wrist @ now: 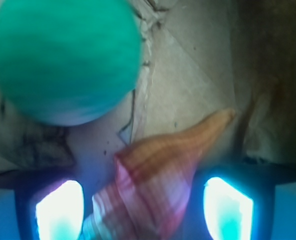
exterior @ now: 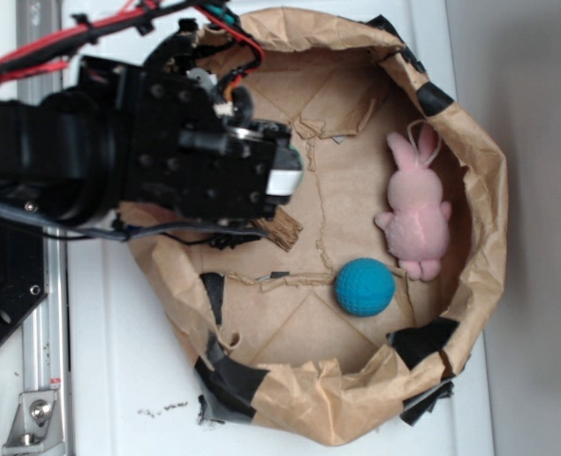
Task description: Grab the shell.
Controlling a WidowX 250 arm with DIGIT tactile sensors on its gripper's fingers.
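Note:
The spiral shell needs to be lifted out of the paper, so my gripper needs to grab it next by its ribbed rounded end (wrist: pixel 149 200).
In the wrist view the orange-tan spiral shell (wrist: pixel 158 170) lies on brown paper, with its ribbed rounded end low in the frame and its pointed tail toward the upper right. My gripper (wrist: pixel 143 205) is open and straddles the shell. One bright fingertip (wrist: pixel 60 210) is on its left and the other on its right, each with a thin dark gap to the shell. In the exterior view the black arm head (exterior: pixel 214 161) hangs over the left of the paper nest and hides the fingers and part of the shell.
A teal ball (exterior: pixel 364 286) lies in the nest and looms close at the upper left of the wrist view (wrist: pixel 62 60). A pink plush bunny (exterior: pixel 415 214) lies at the right. A brown part of the shell pokes out under the arm. The crumpled paper wall (exterior: pixel 475 190) rings everything.

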